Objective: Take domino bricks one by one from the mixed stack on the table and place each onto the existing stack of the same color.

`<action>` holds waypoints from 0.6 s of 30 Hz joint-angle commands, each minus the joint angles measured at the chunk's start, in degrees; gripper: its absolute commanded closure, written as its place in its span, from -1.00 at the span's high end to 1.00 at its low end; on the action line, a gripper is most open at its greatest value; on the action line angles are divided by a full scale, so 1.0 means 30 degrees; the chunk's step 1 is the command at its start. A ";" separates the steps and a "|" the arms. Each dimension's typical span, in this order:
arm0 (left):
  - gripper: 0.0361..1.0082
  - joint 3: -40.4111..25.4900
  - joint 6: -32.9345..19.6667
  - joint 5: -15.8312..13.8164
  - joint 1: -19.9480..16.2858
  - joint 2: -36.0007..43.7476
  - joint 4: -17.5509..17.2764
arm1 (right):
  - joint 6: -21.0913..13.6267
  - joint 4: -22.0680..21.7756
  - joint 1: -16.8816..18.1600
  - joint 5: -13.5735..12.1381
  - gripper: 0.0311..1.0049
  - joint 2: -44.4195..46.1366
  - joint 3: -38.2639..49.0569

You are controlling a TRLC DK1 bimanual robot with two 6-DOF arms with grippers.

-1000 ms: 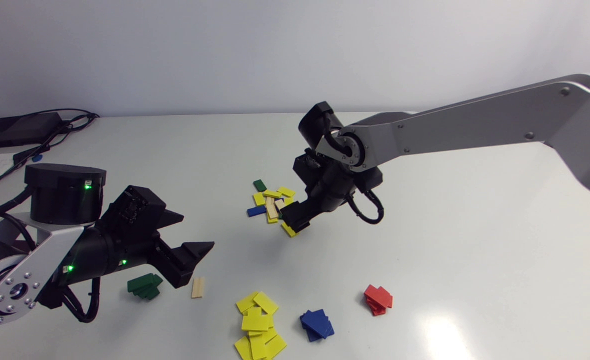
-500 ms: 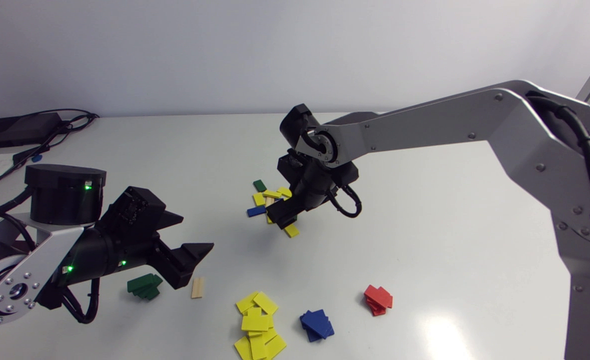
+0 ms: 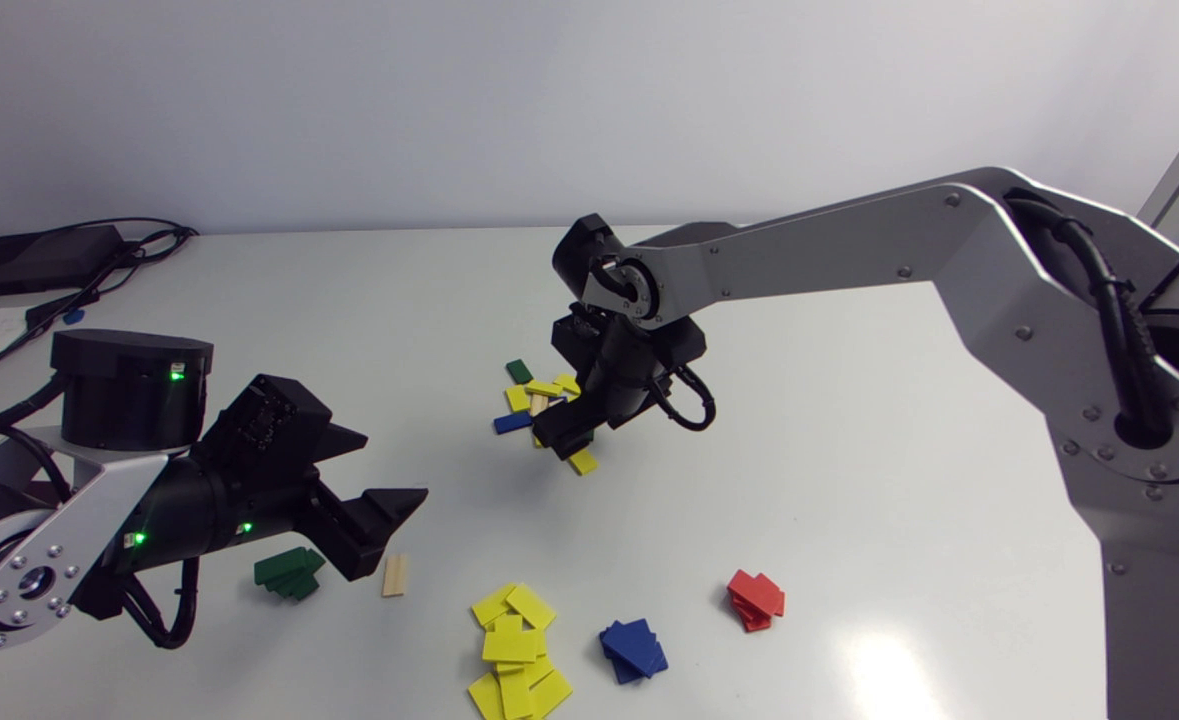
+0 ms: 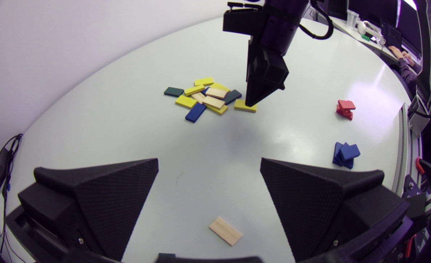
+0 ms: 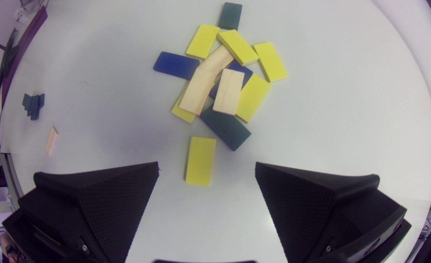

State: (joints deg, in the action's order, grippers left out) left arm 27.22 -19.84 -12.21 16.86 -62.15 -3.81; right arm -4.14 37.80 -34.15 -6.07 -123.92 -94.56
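Observation:
The right gripper picks up the lone yellow brick by its long edges next, to add it to the yellow stack (image 3: pixel 515 649).
The mixed pile (image 3: pixel 539 400) of yellow, blue, dark green and wooden bricks lies mid-table. A lone yellow brick (image 5: pixel 200 160) lies flat at its near edge. My right gripper (image 5: pixel 207 166) hangs open just above the table, its fingers on either side of that brick without touching it. In the head view the right gripper (image 3: pixel 561 440) points down at the pile's near side. My left gripper (image 3: pixel 394 465) stands open and empty at the front left, above a single wooden brick (image 3: pixel 395 575). Sorted stacks sit along the front: green (image 3: pixel 289 573), yellow (image 3: pixel 514 650), blue (image 3: pixel 633 648), red (image 3: pixel 755 598).
A black power box with cables (image 3: pixel 39 258) lies at the back left corner. Bare tabletop separates the pile from the front row of stacks and stretches to the right of the red stack.
My right arm has swung left and down, bringing its open gripper from beside the pile to over the lone yellow brick. The left arm has not moved.

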 commanded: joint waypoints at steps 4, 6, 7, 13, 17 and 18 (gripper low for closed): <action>0.97 -0.0051 0.0079 -0.0238 -0.0172 0.0004 -0.0106 | -0.0524 0.1023 -0.0159 -0.0410 0.82 -0.1321 -0.1174; 0.97 -0.0051 0.0079 -0.0238 -0.0172 0.0004 -0.0106 | -0.0524 0.1052 -0.0159 -0.0439 0.82 -0.1497 -0.1320; 0.97 -0.0051 0.0079 -0.0238 -0.0172 0.0004 -0.0106 | -0.0553 0.1110 -0.0159 -0.0439 0.82 -0.1614 -0.1408; 0.97 -0.0051 0.0049 -0.0267 -0.0201 -0.0025 -0.0106 | -0.0641 0.1374 -0.0130 -0.0556 0.82 -0.1966 -0.1672; 0.97 -0.0022 0.0049 -0.0267 -0.0201 -0.0055 -0.0106 | -0.0699 0.1696 -0.0130 -0.0556 0.82 -0.2200 -0.1906; 0.97 -0.0051 0.0049 -0.0267 -0.0201 -0.0055 -0.0106 | -0.0729 0.1784 -0.0130 -0.0556 0.82 -0.2229 -0.1965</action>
State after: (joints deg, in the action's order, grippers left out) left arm 27.22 -19.84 -12.25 16.82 -62.15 -3.84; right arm -5.41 41.93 -34.20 -7.38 -128.44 -99.33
